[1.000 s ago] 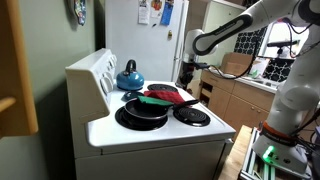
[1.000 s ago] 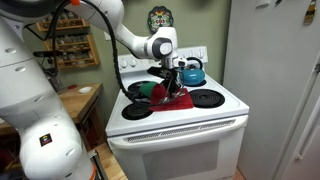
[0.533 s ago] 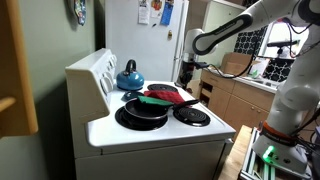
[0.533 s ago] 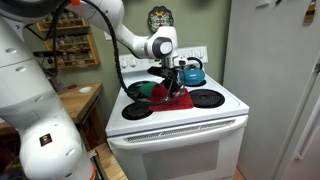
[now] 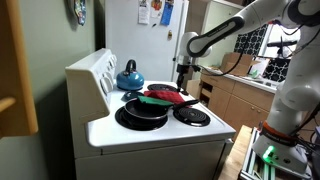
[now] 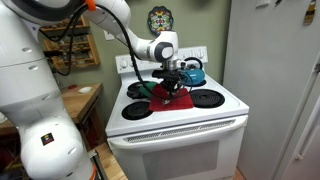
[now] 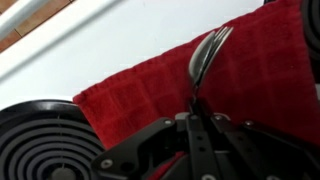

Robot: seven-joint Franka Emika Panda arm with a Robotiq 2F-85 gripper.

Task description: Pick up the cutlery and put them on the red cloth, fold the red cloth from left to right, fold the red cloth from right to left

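Note:
The fork's teeth reach the red cloth's edge (image 7: pixel 178 51) beside the white stove top, so it is too early to release. The fork should move about 6 cm across, toward the middle of the cloth, and about 4 cm down next.
The red cloth (image 7: pixel 160 85) lies on the white stove top, and it also shows in both exterior views (image 5: pixel 170 95) (image 6: pixel 174 99). My gripper (image 7: pixel 195 118) is shut on the handle of a metal fork (image 7: pixel 207 52). The fork's tines point away over the cloth. In the exterior views the gripper (image 5: pixel 183 80) (image 6: pixel 172 86) hangs just above the red cloth. A flat green elongated piece (image 5: pixel 155 101) lies next to the cloth, over the pan's edge. A spoon's bowl shows right beside the tines.
A black frying pan (image 5: pixel 142 113) sits on the back burner beside the cloth. A blue kettle (image 5: pixel 128 76) (image 6: pixel 192 70) stands at the back. A black coil burner (image 7: pixel 40 140) lies close to the cloth, and another burner (image 6: pixel 208 98) is free. A fridge stands beside the stove.
The arm has swung and the gripper has shifted slightly over the red cloth, still holding the fork. The cloth, pan and kettle have not moved.

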